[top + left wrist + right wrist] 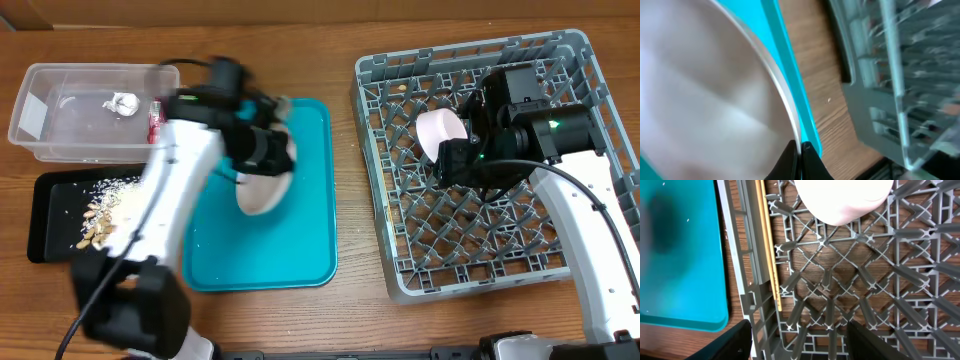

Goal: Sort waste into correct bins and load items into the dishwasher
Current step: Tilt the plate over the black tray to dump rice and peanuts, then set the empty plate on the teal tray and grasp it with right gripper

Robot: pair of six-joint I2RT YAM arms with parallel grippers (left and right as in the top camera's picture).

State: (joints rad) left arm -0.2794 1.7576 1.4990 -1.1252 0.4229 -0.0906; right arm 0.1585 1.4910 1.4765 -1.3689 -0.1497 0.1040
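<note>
Next, the right gripper grabs the white dish by its thin rim (283, 190) (647, 235), which leaves the opposite edge free to load into the rack's wires.
My left gripper (262, 158) is shut on the rim of a round white dish (262, 190) and holds it tilted above the teal tray (300, 250). The left wrist view shows the jaws (801, 152) pinching the dish's thin rim (715, 90). My right gripper (452, 160) is open and empty over the grey dish rack (560, 60), next to a pale pink cup (438, 130) lying in it. In the right wrist view my open jaws (797, 347) hover over the rack's pegs (840, 280), with a pale pink cup (842, 197) ahead and wooden chopsticks (769, 245) along the rack's left wall.
The clear tub (60, 135) at the far left holds a white tissue (125, 101) and a red wrapper (155, 120). The black tray (45, 215) below it holds peanuts and rice (105, 210). The teal tray's edge (680, 255) lies just left of the rack.
</note>
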